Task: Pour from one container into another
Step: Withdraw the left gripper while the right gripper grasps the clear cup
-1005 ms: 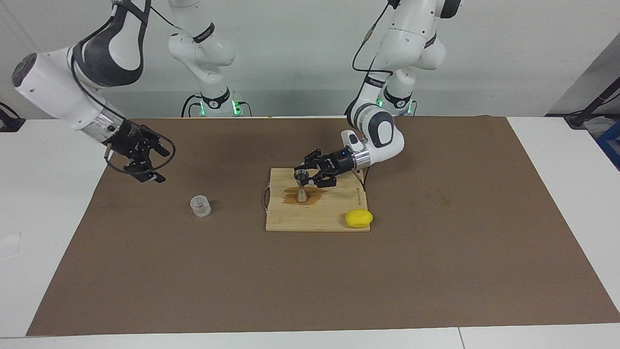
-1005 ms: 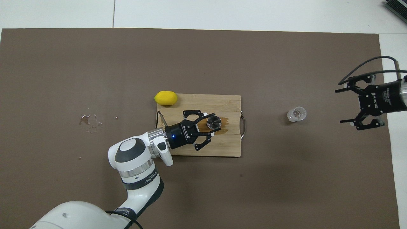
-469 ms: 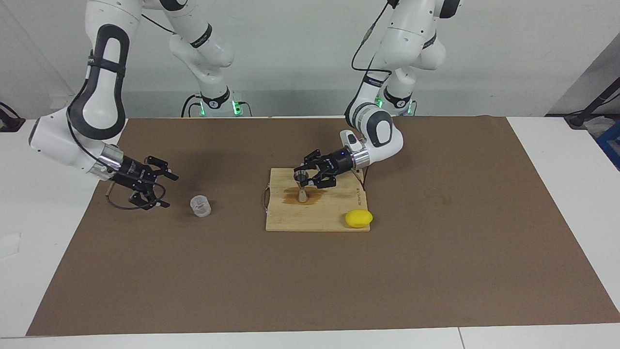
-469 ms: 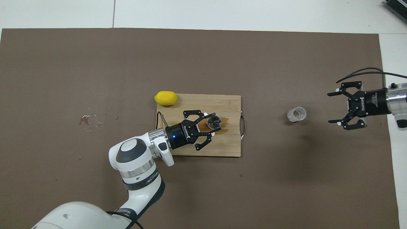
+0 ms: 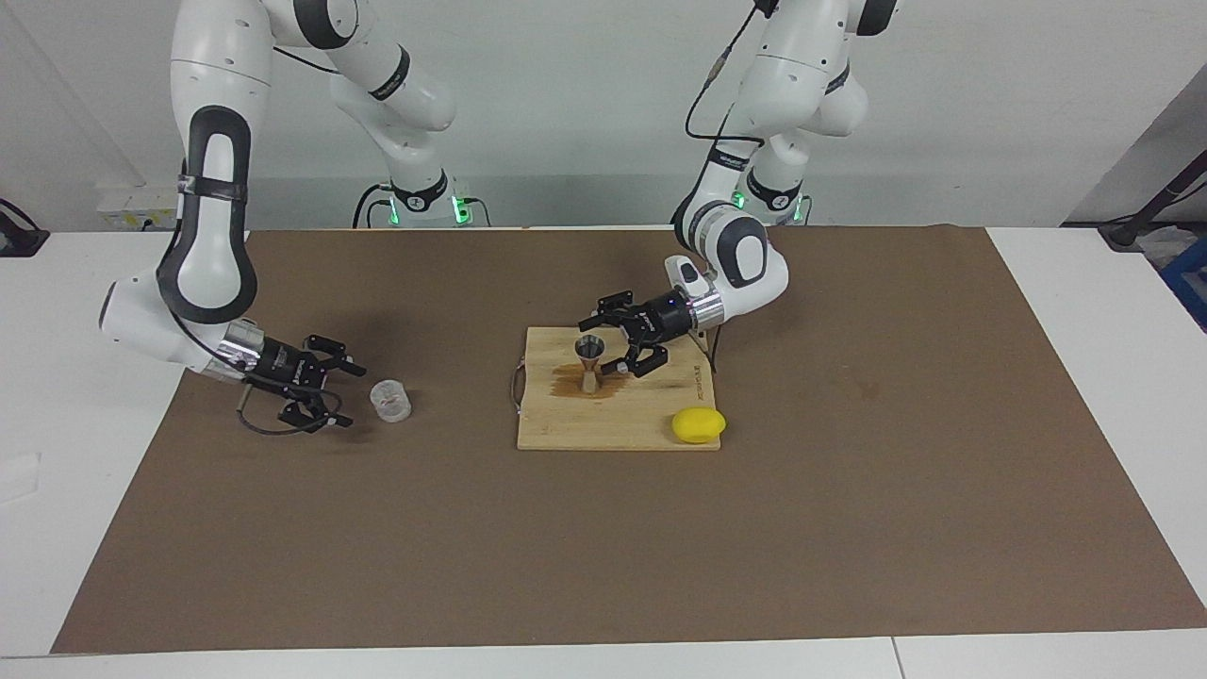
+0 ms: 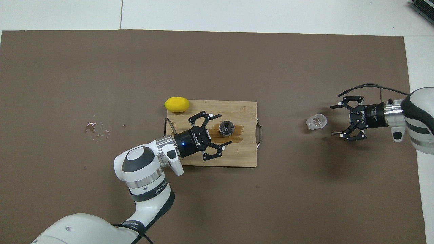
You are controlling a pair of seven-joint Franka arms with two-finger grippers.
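My right gripper moves its fingers toward the clear cup (image 5: pixel 390 400) next, before it closes on the cup. The fingers stop short of the cup, so closing now would miss it.
The small clear cup (image 5: pixel 390 400) stands on the brown mat toward the right arm's end of the table; it also shows in the overhead view (image 6: pixel 316 122). My right gripper (image 5: pixel 355 397) (image 6: pixel 332 120) is open, low over the mat beside the cup, with a small gap to it. The grey metal jigger (image 5: pixel 590 363) (image 6: pixel 226 128) stands upright on the wooden cutting board (image 5: pixel 651 415) (image 6: pixel 237 159). My left gripper (image 5: pixel 607 348) (image 6: pixel 225 129) is open wide at the jigger's top, its fingertips apart from it on either side.
A yellow lemon (image 5: pixel 699 425) (image 6: pixel 176 104) lies at the board's corner that is farther from the robots. A brown wet stain (image 6: pixel 239 129) spreads on the board around the jigger. Water drops (image 6: pixel 96 130) lie on the mat toward the left arm's end.
My right gripper has come down and moved in toward the clear cup. My left gripper has opened off the jigger, which stays standing on the board.
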